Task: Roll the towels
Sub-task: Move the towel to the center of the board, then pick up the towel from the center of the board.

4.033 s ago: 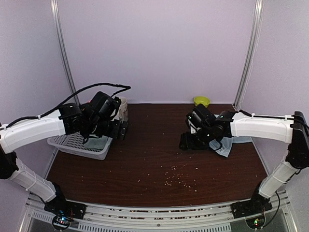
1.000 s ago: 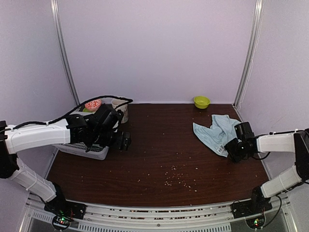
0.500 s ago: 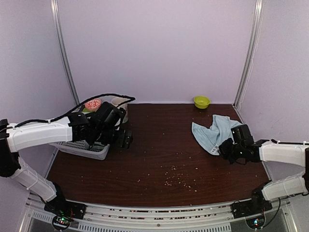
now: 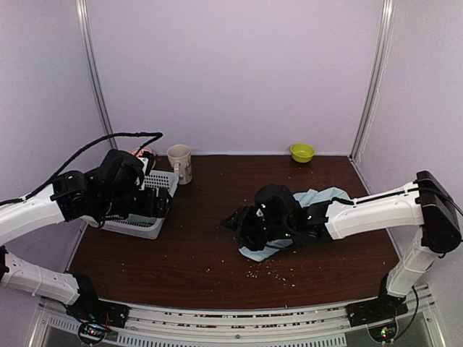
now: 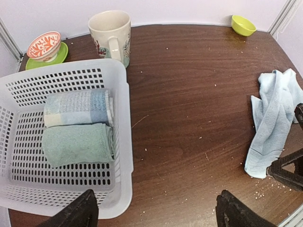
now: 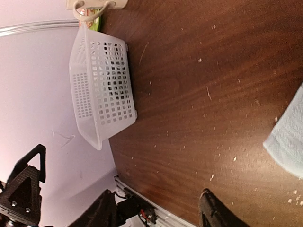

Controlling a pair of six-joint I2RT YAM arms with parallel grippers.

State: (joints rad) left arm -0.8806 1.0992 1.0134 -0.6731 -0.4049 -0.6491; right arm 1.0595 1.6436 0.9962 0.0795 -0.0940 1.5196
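My left gripper grabs the light blue towel (image 4: 262, 252) by its corner nearest the basket next, to spread the towel flat for rolling.
A light blue towel (image 4: 262, 252) lies crumpled on the brown table, partly under my right arm; it also shows in the left wrist view (image 5: 273, 120), and its corner shows in the right wrist view (image 6: 289, 150). A rolled blue-checked towel (image 5: 78, 108) and a rolled mint green towel (image 5: 78, 144) lie in the white mesh basket (image 5: 120, 142). My right gripper (image 4: 235, 220) is open and empty above the table centre, just left of the blue towel. My left gripper (image 4: 158, 204) is open and empty over the basket's right edge.
A cream mug (image 4: 179, 163), an orange patterned bowl on a green saucer (image 5: 45, 45) and a yellow-green bowl (image 4: 302, 152) stand along the back edge. Crumbs (image 4: 271, 271) are scattered at front centre. The basket (image 4: 134, 225) stands at the left.
My right arm has swung from the right edge to the table centre, and the blue towel now lies further left and nearer. My left arm has drawn back left over the basket.
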